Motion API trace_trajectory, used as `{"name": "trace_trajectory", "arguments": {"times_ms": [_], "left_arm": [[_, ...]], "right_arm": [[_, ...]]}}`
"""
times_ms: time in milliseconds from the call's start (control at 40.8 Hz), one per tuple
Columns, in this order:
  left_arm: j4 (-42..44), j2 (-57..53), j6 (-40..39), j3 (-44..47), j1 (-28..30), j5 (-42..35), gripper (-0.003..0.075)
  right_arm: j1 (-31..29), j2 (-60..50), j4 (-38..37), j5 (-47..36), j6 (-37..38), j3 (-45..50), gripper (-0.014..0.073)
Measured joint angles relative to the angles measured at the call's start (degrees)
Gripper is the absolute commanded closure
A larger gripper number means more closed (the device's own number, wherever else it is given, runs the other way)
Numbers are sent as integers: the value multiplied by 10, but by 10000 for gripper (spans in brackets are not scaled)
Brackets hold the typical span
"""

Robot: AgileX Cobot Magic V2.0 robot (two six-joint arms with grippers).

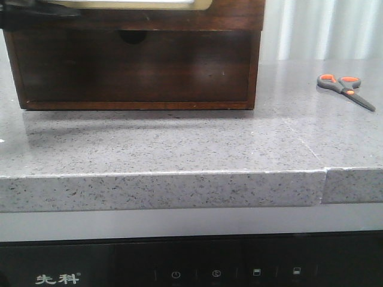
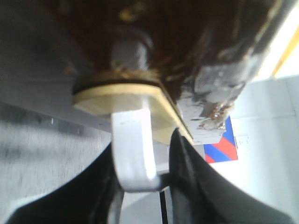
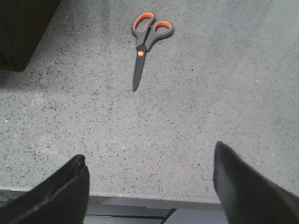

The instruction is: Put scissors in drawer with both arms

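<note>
The upper drawer's front is nearly flush with the lower drawer front, so it's too early for my left gripper to let go of the white handle. It should keep holding the handle and pull the upper drawer out about 9 cm toward the counter's front edge first.
The scissors (image 1: 346, 89) lie flat on the grey counter at the far right, with grey handles, orange-lined loops and blades pointing right and forward. In the right wrist view the scissors (image 3: 142, 46) lie ahead of my right gripper (image 3: 148, 158), which is open, empty and hovering over the counter's front edge. The drawer (image 1: 227, 18) is the upper one of the wooden cabinet; its white oblong handle (image 1: 128, 3) shows at the top edge. My left gripper (image 2: 140, 154) is shut on that white handle (image 2: 133, 149), below its tan plate (image 2: 117, 100).
The wooden cabinet (image 1: 134, 72) stands at the back left, with a lower drawer front with a half-round notch (image 1: 133, 37). The counter's front edge (image 1: 161, 191) has a seam at the right (image 1: 324, 185). A black appliance panel (image 1: 191, 269) sits below.
</note>
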Motion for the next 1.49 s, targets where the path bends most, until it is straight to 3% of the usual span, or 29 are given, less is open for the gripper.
{"name": "trace_trajectory", "arguments": {"times_ms": [539,612,808,906,1249,1494], "left_arm": [[-1,-178,8,168,0,21,612],[-1,-181,9,173,0,22,562],[26,-185,40,175,0,34,272],[35,-187,47,175,0,49,197],[69,-200,52,180,0,51,195],[94,-291,34,193,0,48,195]], "right_arm": [[0,0,0,0,0,0,22],[0,0,0,0,0,0,22],[0,0,0,0,0,0,22],[0,0,0,0,0,0,22],[0,0,0,2,0,0,22],[0,0,0,4,0,0,22]]}}
